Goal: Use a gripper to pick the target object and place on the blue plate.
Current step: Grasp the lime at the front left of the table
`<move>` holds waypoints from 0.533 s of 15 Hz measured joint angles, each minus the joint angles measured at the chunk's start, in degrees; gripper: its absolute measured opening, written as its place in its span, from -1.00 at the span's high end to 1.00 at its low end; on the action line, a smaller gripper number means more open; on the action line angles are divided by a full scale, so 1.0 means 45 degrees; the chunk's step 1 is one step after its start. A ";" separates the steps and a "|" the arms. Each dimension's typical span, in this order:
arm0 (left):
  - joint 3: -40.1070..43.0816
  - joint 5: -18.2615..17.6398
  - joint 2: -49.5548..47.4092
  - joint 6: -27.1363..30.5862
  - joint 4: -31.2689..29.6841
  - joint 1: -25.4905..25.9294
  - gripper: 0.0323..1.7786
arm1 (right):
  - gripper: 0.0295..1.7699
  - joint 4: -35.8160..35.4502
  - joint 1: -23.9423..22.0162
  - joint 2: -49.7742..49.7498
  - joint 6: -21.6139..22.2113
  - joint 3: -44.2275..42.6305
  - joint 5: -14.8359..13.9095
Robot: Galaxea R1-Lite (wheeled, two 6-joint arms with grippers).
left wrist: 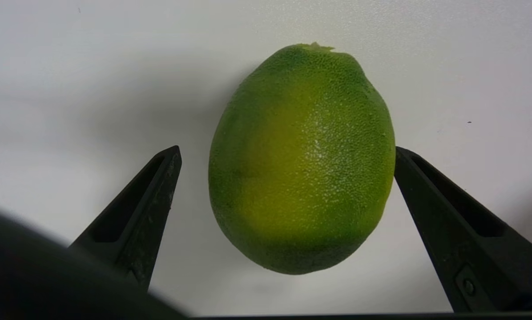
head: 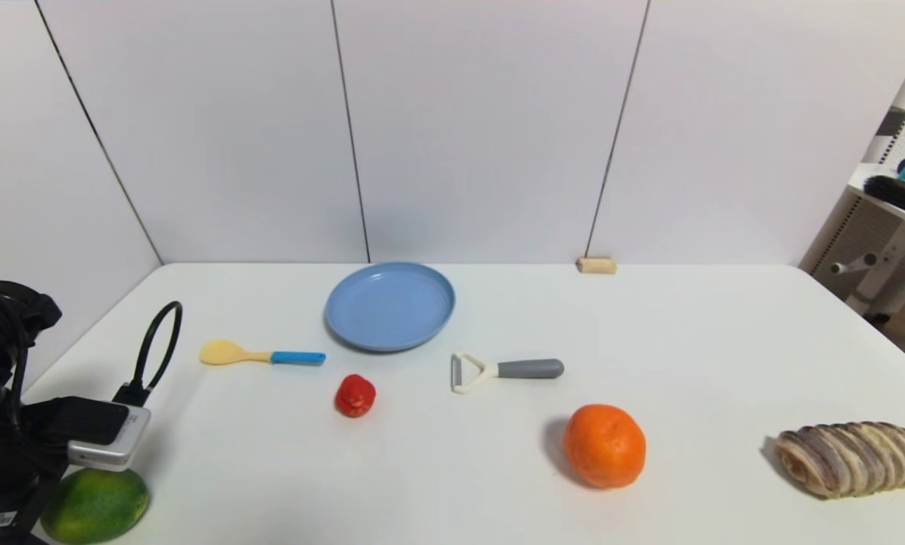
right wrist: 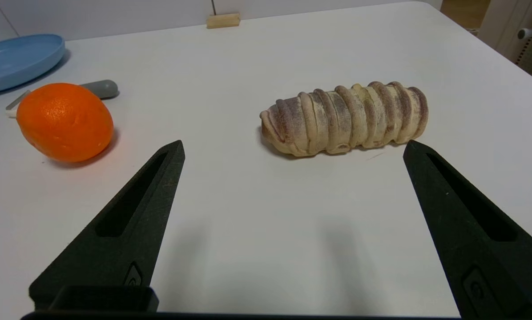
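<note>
My left gripper is to grip the mottled green fruit by its wide middle next, so it can put the fruit on the blue plate.
The mottled green fruit lies at the table's near left corner, upright-oval in the left wrist view. My left gripper hangs over it, open, a black finger on each side: one fingertip touches the skin, the other stands a small gap away. In the head view its silver-grey box covers the fruit's top. The light blue plate sits bare at the back centre. My right gripper is open over bare table at the near right, out of the head view.
A yellow spoon with a blue handle and a small red piece lie between the fruit and the plate, and a white peeler lies further right, nearer the front than the plate. An orange and a bread loaf sit to the right. A wooden block rests by the back wall.
</note>
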 joint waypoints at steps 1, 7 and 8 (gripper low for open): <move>0.0030 0.0005 0.0019 -0.0005 0.0000 0.0000 -0.90 | -0.92 -0.0005 0.0000 0.0000 0.0000 0.0000 -0.0005; 0.0387 -0.0236 0.0038 0.0000 -0.0507 0.0000 -0.38 | -0.92 -0.0005 0.0000 0.0000 0.0000 0.0000 0.0000; 0.0417 -0.0466 0.0024 0.0008 -0.0526 0.0000 -0.26 | -0.92 -0.0005 0.0000 0.0000 0.0000 0.0000 0.0003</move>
